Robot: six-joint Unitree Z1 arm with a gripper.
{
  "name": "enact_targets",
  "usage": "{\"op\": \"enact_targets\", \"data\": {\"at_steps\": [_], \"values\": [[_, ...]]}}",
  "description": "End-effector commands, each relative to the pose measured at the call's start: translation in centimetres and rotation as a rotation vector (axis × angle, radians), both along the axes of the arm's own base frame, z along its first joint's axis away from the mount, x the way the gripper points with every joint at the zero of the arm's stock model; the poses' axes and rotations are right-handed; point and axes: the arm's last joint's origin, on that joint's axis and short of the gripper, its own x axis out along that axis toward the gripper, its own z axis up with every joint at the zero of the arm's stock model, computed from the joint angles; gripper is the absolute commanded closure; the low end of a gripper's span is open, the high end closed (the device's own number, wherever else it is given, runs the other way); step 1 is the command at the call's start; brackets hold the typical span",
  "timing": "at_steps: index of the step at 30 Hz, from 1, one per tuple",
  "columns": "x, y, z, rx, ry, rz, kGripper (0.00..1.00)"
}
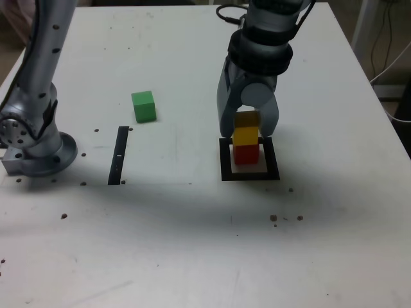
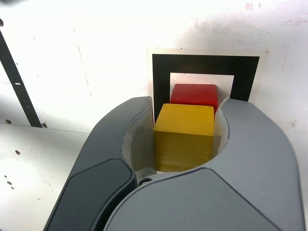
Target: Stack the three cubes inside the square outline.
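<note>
The yellow cube's base (image 1: 245, 142) is resting on the red cube (image 1: 245, 154). It would stand there, so it is time for my gripper to release the yellow cube.
The red cube (image 1: 245, 154) (image 2: 194, 93) sits inside the square outline (image 1: 225, 172) (image 2: 202, 63). On top of it rests the yellow cube (image 1: 244, 136) (image 2: 184, 135), and my gripper (image 1: 246, 137) (image 2: 184, 130) is shut on the yellow cube, one finger on each side. The green cube (image 1: 144, 106) lies alone on the table toward the exterior view's left, well apart from the outline. It does not show in the wrist view.
A narrow black strip (image 1: 118, 154) (image 2: 17, 84) lies flat on the white table (image 1: 192, 244), between the green cube and the arm's base (image 1: 35, 144) at the exterior view's left. Small dark specks dot the tabletop.
</note>
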Motion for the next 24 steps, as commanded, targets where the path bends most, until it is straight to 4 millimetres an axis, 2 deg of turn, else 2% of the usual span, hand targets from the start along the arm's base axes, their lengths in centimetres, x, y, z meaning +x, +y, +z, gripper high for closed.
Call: {"op": "enact_targets", "data": {"at_steps": [1, 10, 15, 21, 24], "values": [[0.13, 0.06, -0.3, -0.003, 0.01, 0.001, 0.84], [0.15, 0.07, -0.3, -0.002, 0.01, 0.0, 0.72], [0.07, 0.09, -0.4, 0.002, 0.016, -0.009, 0.53], [0.08, 0.11, -0.41, -0.001, 0.014, -0.024, 0.18], [-0.05, 0.13, -0.49, 0.002, 0.019, -0.019, 0.07]]}}
